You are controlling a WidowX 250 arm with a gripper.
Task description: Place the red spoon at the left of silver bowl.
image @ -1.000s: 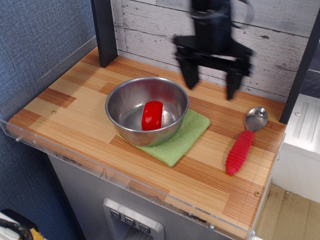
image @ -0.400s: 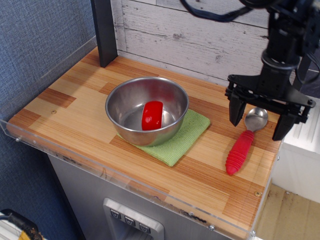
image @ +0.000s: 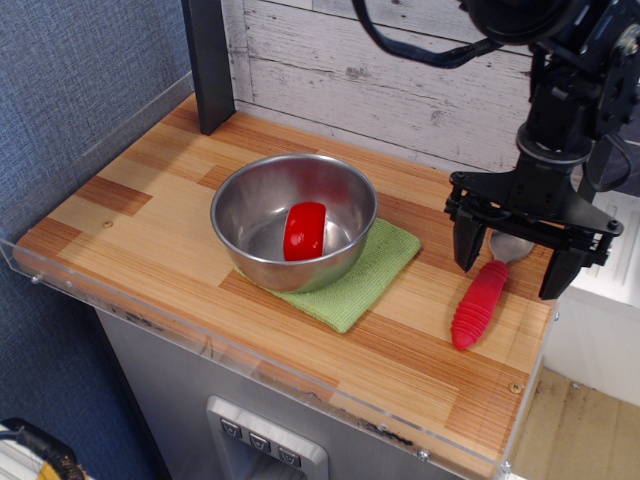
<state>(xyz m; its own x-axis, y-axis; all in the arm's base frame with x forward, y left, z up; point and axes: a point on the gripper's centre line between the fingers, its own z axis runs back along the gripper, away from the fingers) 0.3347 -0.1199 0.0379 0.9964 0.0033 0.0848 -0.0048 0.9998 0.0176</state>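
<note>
I will place the red spoon beside the silver bowl [image: 293, 220], so my gripper will grab the spoon by its red handle, near the neck, next.
The red spoon [image: 480, 303] lies on the wooden counter at the right, its ribbed red handle toward the front and its silver scoop toward the back, partly hidden by the gripper. The silver bowl [image: 293, 220] stands in the middle on a green cloth, with a short rounded red block [image: 304, 230] inside it. My black gripper [image: 510, 270] hangs open just above the spoon's scoop end, one finger on each side of it. It holds nothing.
A green cloth [image: 355, 275] lies under the bowl. A black post [image: 208, 62] stands at the back left. A clear plastic rim [image: 200, 335] runs along the counter's front and left edges. A white appliance [image: 600, 290] stands past the right edge.
The gripper has swung from behind the bowl over to the right and come down over the spoon's scoop end. It stays open. The spoon, bowl and block have not moved.
</note>
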